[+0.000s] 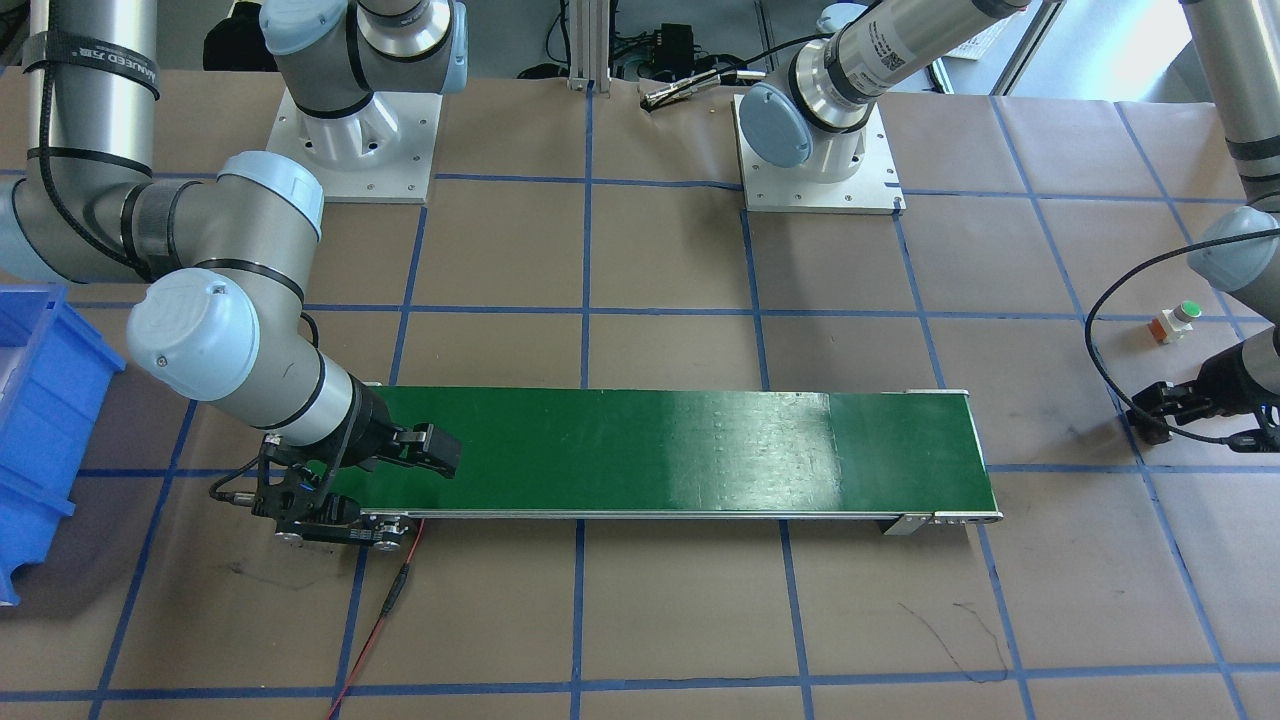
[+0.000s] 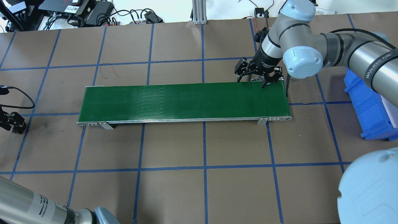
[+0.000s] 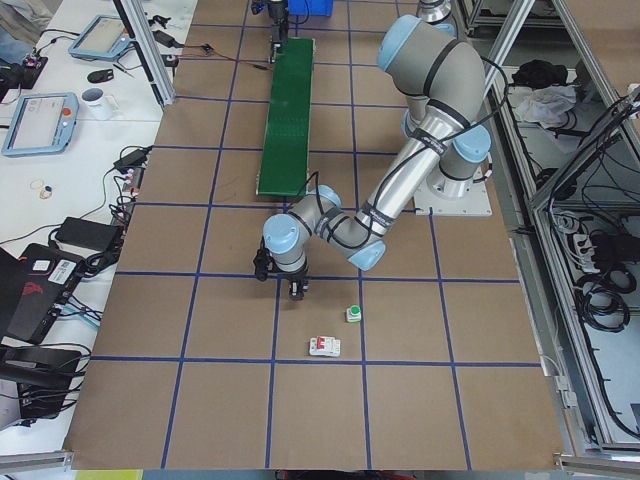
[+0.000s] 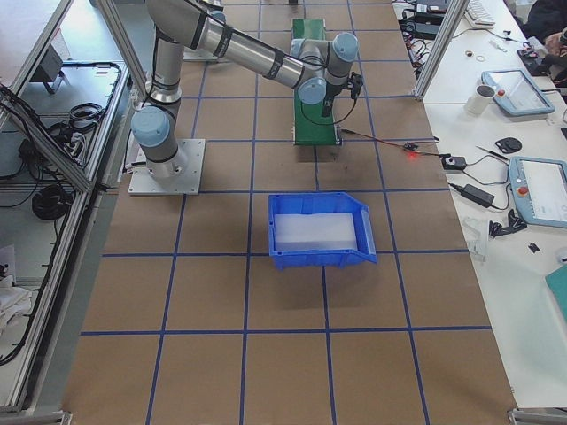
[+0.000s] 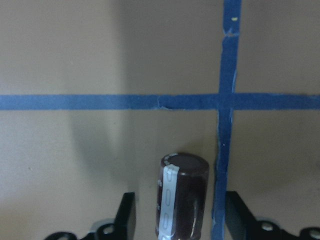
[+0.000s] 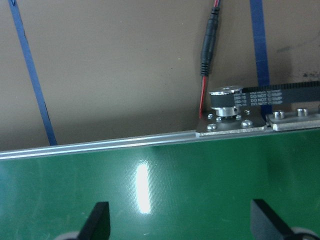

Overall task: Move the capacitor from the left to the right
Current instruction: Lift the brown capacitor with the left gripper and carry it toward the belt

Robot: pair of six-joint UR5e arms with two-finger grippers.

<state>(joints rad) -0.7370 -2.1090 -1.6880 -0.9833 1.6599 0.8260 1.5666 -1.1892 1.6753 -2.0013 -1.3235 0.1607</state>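
My left gripper is to grab the capacitor by its dark cylindrical body (image 5: 182,200) next, so the capacitor can be moved across.
The capacitor (image 5: 182,197), a stubby dark brown cylinder with a white stripe, rests on the brown paper next to a blue tape line. My left gripper (image 5: 181,222) is low over it with one finger on each side. The jaws are open, with a gap showing on both sides. The same gripper shows at the table's left end (image 2: 12,123) (image 1: 1160,405). My right gripper (image 2: 252,81) (image 6: 181,222) is open and empty, just above the right end of the green conveyor belt (image 2: 183,101).
A small part with a round green button (image 1: 1178,320) (image 3: 353,314) and a white boxy block (image 3: 324,347) lie near the left gripper. A blue bin (image 2: 367,102) (image 4: 319,232) stands beyond the belt's right end. A red cable (image 6: 206,55) runs past the belt's pulley.
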